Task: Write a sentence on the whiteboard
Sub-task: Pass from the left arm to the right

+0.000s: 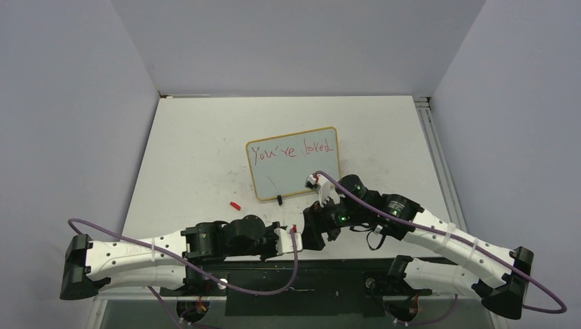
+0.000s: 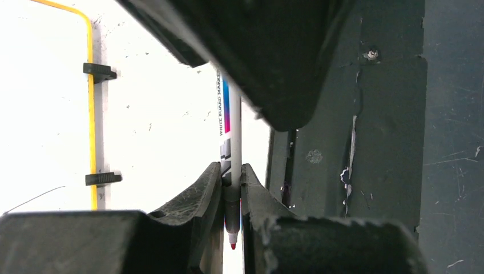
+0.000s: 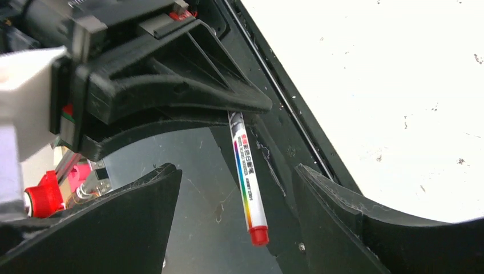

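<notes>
My right gripper reaches the white marker next and takes hold of the marker's body near its red end point(image 3: 253, 202), since this leaves the red tip free to write.
The whiteboard point(image 1: 294, 179) stands at mid-table, and the sentence point(image 1: 291, 150) on it reads "You're loved" in red along its top. My left gripper point(image 1: 290, 240) is at the near table edge, shut on a white marker point(image 2: 235, 131). The marker's red tip point(image 2: 233, 246) points back between the fingers point(image 2: 201, 191). My right gripper point(image 1: 312, 235) faces the left one and stands open. The marker's barrel point(image 3: 246, 178) and red end point(image 3: 259, 234) hang between its spread fingers point(image 3: 328, 197) without touching them. In the right wrist view the left gripper's fingers point(image 3: 171, 85) clamp the marker's upper end.
A small red cap point(image 1: 235, 205) lies on the table left of the board. The board's yellow frame point(image 2: 90, 114) and black feet point(image 2: 100, 71) appear in the left wrist view. The dark base plate point(image 2: 388, 142) runs along the near edge. Purple cables point(image 1: 384, 205) loop over both arms.
</notes>
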Controlling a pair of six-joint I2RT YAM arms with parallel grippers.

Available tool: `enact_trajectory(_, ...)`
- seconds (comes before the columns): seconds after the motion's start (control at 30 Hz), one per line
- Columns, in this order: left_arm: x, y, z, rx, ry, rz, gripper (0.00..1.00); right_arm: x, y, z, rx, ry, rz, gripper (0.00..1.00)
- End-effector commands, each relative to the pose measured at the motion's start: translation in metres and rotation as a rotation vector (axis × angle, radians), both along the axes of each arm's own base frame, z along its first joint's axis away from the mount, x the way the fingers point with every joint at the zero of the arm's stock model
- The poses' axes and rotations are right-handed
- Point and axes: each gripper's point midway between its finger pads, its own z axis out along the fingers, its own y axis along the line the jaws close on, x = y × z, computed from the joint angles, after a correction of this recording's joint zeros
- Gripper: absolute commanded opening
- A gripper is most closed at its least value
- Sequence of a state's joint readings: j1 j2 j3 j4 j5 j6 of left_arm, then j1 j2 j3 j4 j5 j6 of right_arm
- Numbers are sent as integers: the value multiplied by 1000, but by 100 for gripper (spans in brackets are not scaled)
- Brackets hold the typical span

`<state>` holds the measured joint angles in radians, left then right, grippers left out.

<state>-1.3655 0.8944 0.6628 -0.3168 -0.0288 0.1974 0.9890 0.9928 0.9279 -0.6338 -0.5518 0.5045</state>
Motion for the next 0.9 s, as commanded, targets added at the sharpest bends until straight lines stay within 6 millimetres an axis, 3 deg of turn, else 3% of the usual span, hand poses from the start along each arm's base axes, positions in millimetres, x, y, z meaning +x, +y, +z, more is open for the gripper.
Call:
enact_trajectory(0.0,1,-13,41,-141,28,-18,0,10,9,3,78,-11,-79,71)
enact_trajectory(0.3,1,-12,38,-130,42,-23,0,11,20,8,136,-10,-83,55)
enact_trajectory(0.87,5,-11,36,-123,58,-11,0,5,22,2,151,17,-83,37)
